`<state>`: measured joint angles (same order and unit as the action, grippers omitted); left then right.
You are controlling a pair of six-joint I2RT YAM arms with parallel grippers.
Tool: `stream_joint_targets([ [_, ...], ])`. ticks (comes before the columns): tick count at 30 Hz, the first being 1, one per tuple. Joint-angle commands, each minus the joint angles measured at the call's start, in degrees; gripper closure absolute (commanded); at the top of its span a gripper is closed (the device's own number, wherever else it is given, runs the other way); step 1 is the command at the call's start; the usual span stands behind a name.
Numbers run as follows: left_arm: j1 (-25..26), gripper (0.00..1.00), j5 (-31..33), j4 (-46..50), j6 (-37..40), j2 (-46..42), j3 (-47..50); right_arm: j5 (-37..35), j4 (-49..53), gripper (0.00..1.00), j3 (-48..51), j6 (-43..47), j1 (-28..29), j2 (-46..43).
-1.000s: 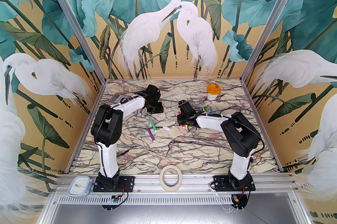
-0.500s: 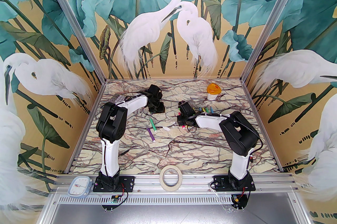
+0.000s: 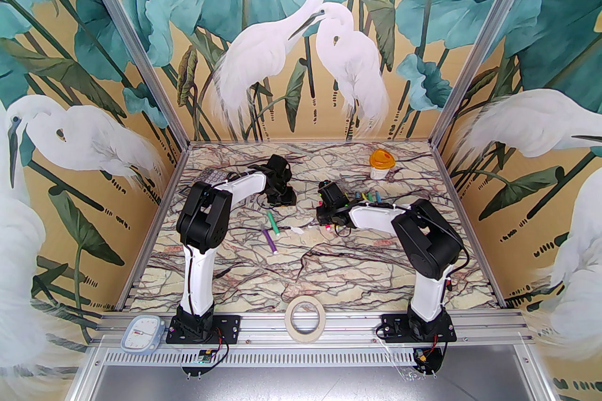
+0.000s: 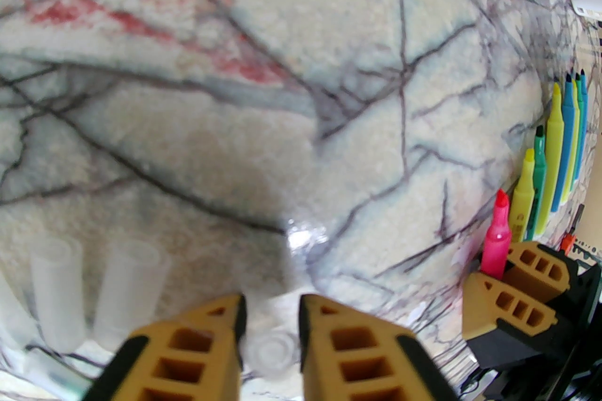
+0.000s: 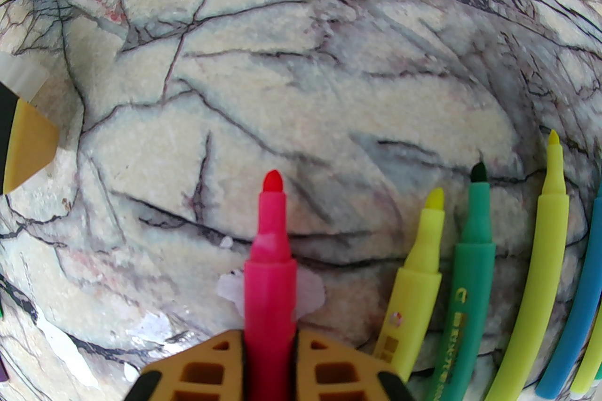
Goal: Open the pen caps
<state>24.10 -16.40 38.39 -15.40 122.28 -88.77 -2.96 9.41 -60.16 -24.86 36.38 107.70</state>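
Note:
The pen lies level over flat, empty table, with a gap to the yellow pen, and would land, so my right gripper now releases the pink pen (image 5: 269,239).
My right gripper (image 5: 269,338) (image 3: 324,222) is shut on a pink pen (image 5: 269,239) whose bare tip points away from me. In the left wrist view the same pink pen (image 4: 497,234) stands up from those fingers. My left gripper (image 4: 272,301) (image 3: 281,196) hangs low over the table, jaws a little apart, with a clear pen cap (image 4: 273,352) lying between the fingers. Three more clear caps (image 4: 56,286) (image 4: 129,284) lie to its left. Uncapped yellow (image 5: 416,267), green (image 5: 470,267) and blue (image 5: 576,305) pens lie in a row beside the right gripper.
A green pen (image 3: 271,219) and a purple pen (image 3: 271,241) lie mid-table between the arms. An orange-lidded jar (image 3: 382,164) stands at the back right, a calculator (image 3: 211,178) at the back left. A tape roll (image 3: 305,313) and a timer (image 3: 141,333) sit on the front rail.
My left arm has swung a little to the right and its jaws have parted slightly. The right gripper keeps its hold on the pink pen and has barely moved.

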Motion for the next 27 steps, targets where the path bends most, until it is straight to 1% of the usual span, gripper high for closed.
stream_joint_targets([
  [1,0.42,0.69,-1.55,0.72,0.41,-0.01,-1.16,0.94,1.01,0.88,-1.35,-0.03,0.23,0.89],
  [8,0.4,0.64,-3.03,-0.99,-0.12,-3.79,0.9,1.11,2.0,0.82,-1.93,0.77,0.18,0.17],
  [14,0.34,0.59,-1.4,-3.37,-0.77,-10.02,5.7,1.52,3.24,0.76,-2.5,1.88,0.32,-1.27],
  [17,0.08,0.55,-0.1,-4.86,-1.37,-13.61,9.41,1.6,4.17,0.74,-3.02,2.61,0.36,-2.02],
  [24,-2.58,0.53,0.67,-9.01,-3.23,-22.48,18.91,0.75,6.83,0.73,-4.67,4.02,0.76,-2.24],
  [27,-4.85,0.47,1.04,-11.17,-3.96,-27.62,24.15,0.13,8.76,0.71,-5.91,4.96,2.02,-2.87],
])
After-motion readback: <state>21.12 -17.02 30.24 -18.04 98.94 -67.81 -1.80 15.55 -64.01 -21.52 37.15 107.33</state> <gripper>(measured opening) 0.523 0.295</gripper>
